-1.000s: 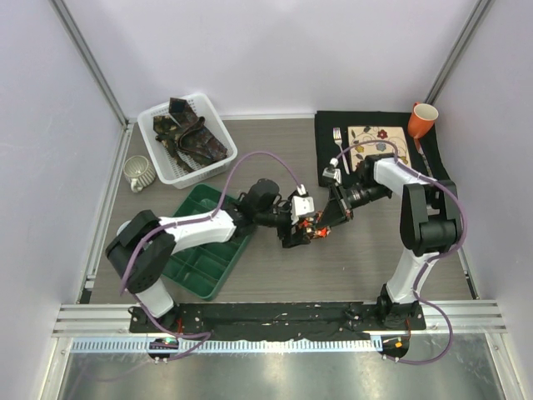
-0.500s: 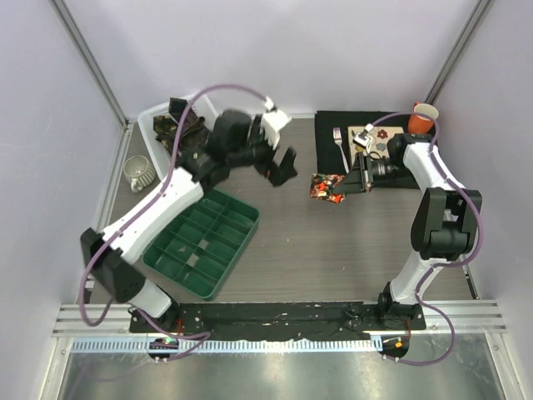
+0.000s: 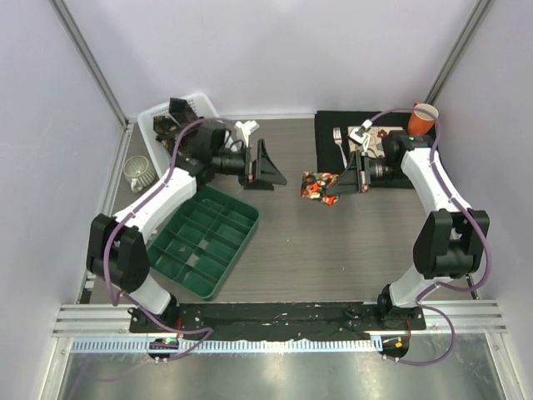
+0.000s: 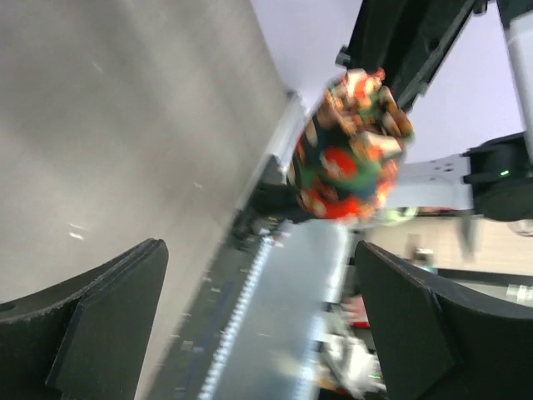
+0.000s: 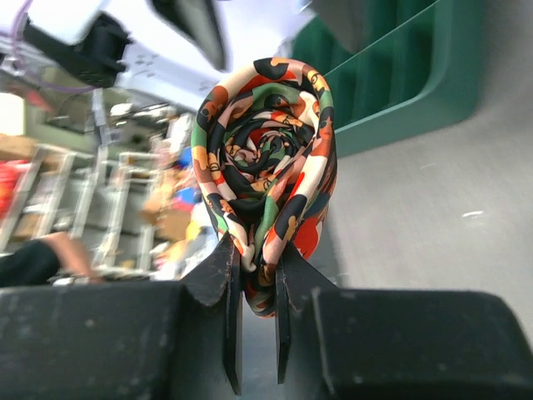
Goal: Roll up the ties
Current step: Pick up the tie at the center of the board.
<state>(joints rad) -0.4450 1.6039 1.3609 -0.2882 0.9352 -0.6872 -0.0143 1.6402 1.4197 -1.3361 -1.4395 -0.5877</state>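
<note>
My left gripper will next grab the rolled tie across its free side, opposite my right gripper, to set it coiled in the tray.
The red-orange floral tie (image 3: 316, 185) is rolled into a tight coil. My right gripper (image 3: 333, 188) is shut on its lower edge and holds it above the table middle; the right wrist view shows the coil (image 5: 265, 175) pinched between the fingers (image 5: 218, 275). My left gripper (image 3: 268, 167) is open and empty, pointing right toward the coil, a short gap away. The left wrist view shows the coil (image 4: 351, 146) ahead, between the spread fingers (image 4: 100, 325). Dark patterned ties (image 3: 179, 125) lie in the white basket (image 3: 158, 160) at the back left, partly hidden by my left arm.
A green divided tray (image 3: 204, 242) lies left of centre. A grey mug (image 3: 138, 173) stands at the far left. A black mat (image 3: 326, 133) at the back right carries a fork (image 3: 338, 143), a floral plate (image 3: 360, 132) and an orange cup (image 3: 422, 117).
My left arm has risen toward the basket area and now points right well above the table, open. My right gripper has carried the rolled tie slightly toward the back and higher.
</note>
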